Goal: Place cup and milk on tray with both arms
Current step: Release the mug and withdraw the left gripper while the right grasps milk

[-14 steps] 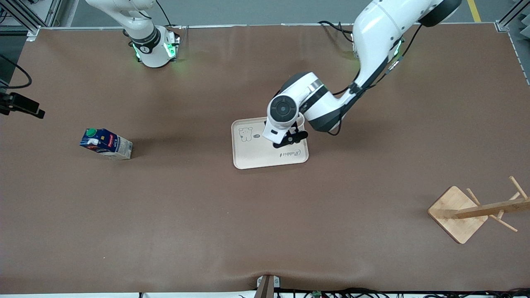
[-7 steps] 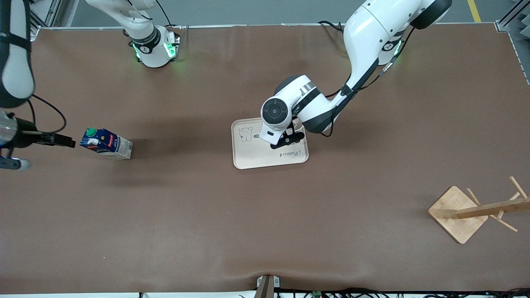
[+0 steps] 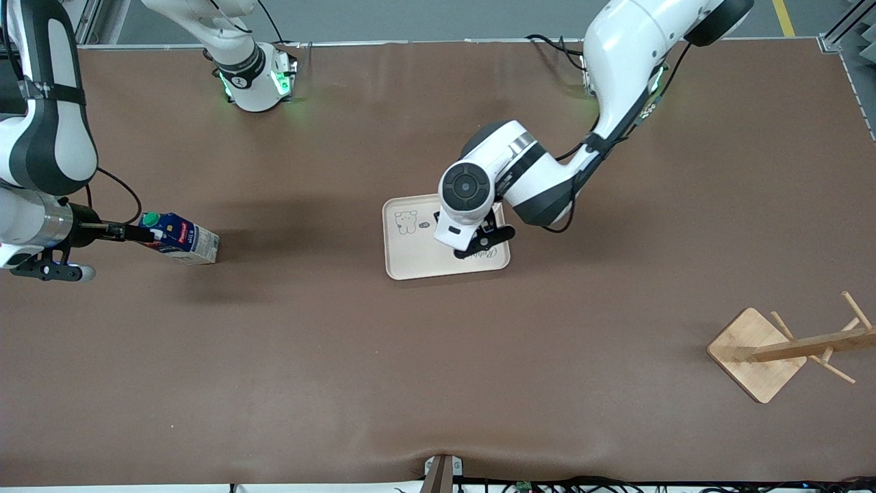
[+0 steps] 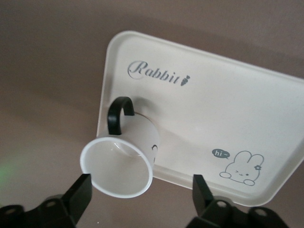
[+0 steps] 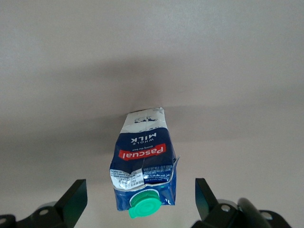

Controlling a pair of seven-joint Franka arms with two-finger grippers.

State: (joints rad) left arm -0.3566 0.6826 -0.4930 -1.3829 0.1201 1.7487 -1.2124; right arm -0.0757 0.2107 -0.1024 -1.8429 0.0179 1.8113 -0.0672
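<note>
My right gripper isn't ready to close on the milk carton yet and needs to move about 4 cm toward the carton and about 3 cm down first, because its fingers are short of the milk carton's capped top (image 3: 151, 219).
The cup (image 4: 124, 159) stands upright on the cream tray (image 4: 228, 104), at the corner by the start of the "Rabbit" script. My left gripper (image 4: 141, 192) hangs open above it, with the fingers clear of it on either side. In the front view my left gripper (image 3: 481, 241) is over the tray (image 3: 414, 257) and the arm hides the cup. The milk (image 3: 181, 238) stands on the table toward the right arm's end. My right gripper (image 3: 133, 233) is open just short of the carton's top. The right wrist view shows the milk (image 5: 145, 166) beyond the open fingers (image 5: 76, 197).
A wooden mug rack (image 3: 756, 352) with a square base stands toward the left arm's end, nearer the front camera than the tray. Bare brown table lies between the milk and the tray.
My right arm has come into view and brought its open gripper near the milk's top. My left gripper has shifted slightly over the tray. The milk and the tray have not moved.
</note>
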